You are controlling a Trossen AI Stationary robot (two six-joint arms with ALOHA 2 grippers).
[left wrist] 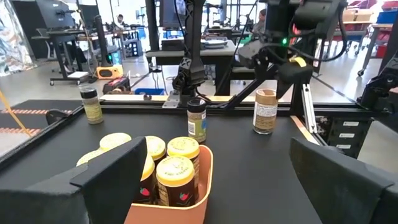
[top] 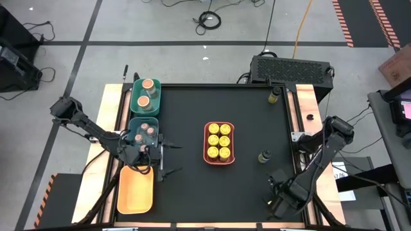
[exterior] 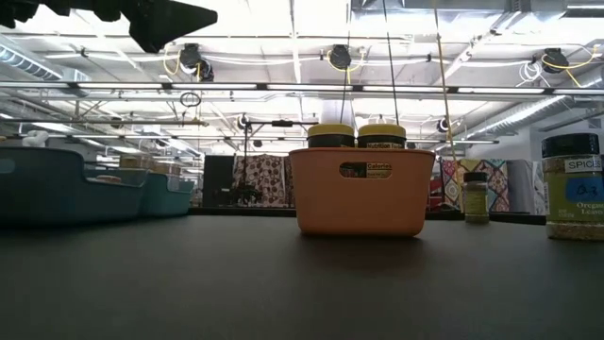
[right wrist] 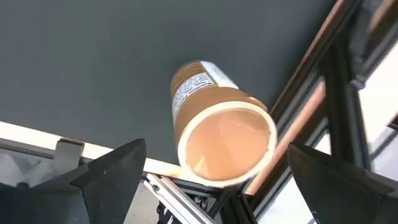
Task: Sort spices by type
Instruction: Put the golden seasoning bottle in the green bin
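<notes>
The spice jar needs to be grabbed by its tan-lidded end (right wrist: 225, 142) next, with my right gripper. Then it goes into the green tray with its kind.
A coral tray (top: 219, 157) in the middle of the table holds several yellow-lidded spice jars (top: 219, 140). My left gripper (left wrist: 214, 149) is level and open just left of it, empty. Two dark-lidded jars (top: 275, 95) (top: 264, 156) stand on the right half. A tan-lidded jar (right wrist: 227, 143) stands upright near the near right corner. My right gripper (right wrist: 224, 186) hangs open above it, pointing down, one finger off to each side. In the high view this gripper (top: 280, 196) hides the jar.
At the left edge a green tray (top: 136, 106) holds tan-lidded jars, a teal tray (top: 133, 123) holds small pinkish-lidded jars, and an orange tray (top: 136, 189) sits nearest. A metal rail (right wrist: 311, 99) runs close beside the tan-lidded jar along the table's right edge.
</notes>
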